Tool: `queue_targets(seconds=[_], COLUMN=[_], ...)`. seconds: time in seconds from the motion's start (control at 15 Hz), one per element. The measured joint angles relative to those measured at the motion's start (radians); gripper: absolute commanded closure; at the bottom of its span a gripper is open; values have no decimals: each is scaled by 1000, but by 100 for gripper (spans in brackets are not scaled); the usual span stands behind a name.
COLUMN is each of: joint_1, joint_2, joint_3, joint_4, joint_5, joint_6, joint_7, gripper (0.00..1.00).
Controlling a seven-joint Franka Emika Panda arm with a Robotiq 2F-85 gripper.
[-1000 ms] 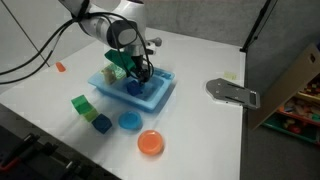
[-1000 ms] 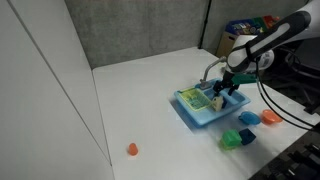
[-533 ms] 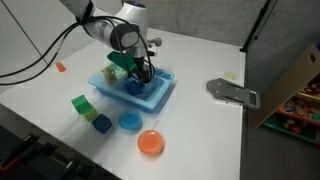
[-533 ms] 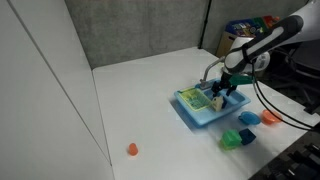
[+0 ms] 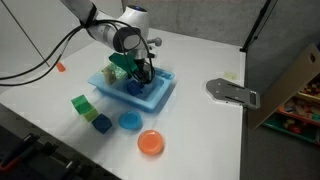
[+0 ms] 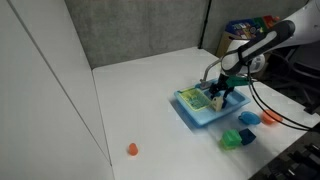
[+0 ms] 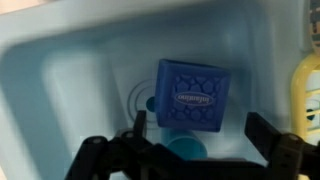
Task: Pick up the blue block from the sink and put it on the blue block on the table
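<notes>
The robot's fingers reach past the near edge of the blue block (image 5: 134, 88) (image 7: 191, 95), so the gripper needs to close on it now.
A blue block (image 7: 191, 95) with a patterned top lies in the light blue toy sink (image 7: 60, 90), over its drain, seen in the wrist view. My gripper (image 7: 197, 125) is open, its two black fingers on either side of the block's near edge, not closed on it. In both exterior views the gripper (image 5: 138, 78) (image 6: 221, 95) reaches down into the sink (image 5: 160, 95) (image 6: 190, 112). The blue block on the table (image 5: 102, 124) (image 6: 247, 137) stands in front of the sink, beside a green block (image 5: 82, 104).
A blue disc (image 5: 130, 121) and an orange disc (image 5: 151, 143) lie on the white table near the blocks. A small orange object (image 5: 60, 67) (image 6: 132, 150) sits far off. A grey metal plate (image 5: 232, 92) lies near the table edge. A yellow item (image 7: 305, 90) is in the sink.
The arm has shifted only slightly over the sink; the gripper stays low inside it and the block has not moved.
</notes>
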Motion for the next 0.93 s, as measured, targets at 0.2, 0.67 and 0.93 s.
queue_targets(seconds=[0.2,0.67,0.93], joint_1=[0,0,-2], joint_2=[12,16,-4], joint_3=[0,0,0], joint_4=[16,24,6], joint_5=[0,1,12], joint_6=[-23,-50,-50], joint_7=[0,1,1], gripper=[34,69,69])
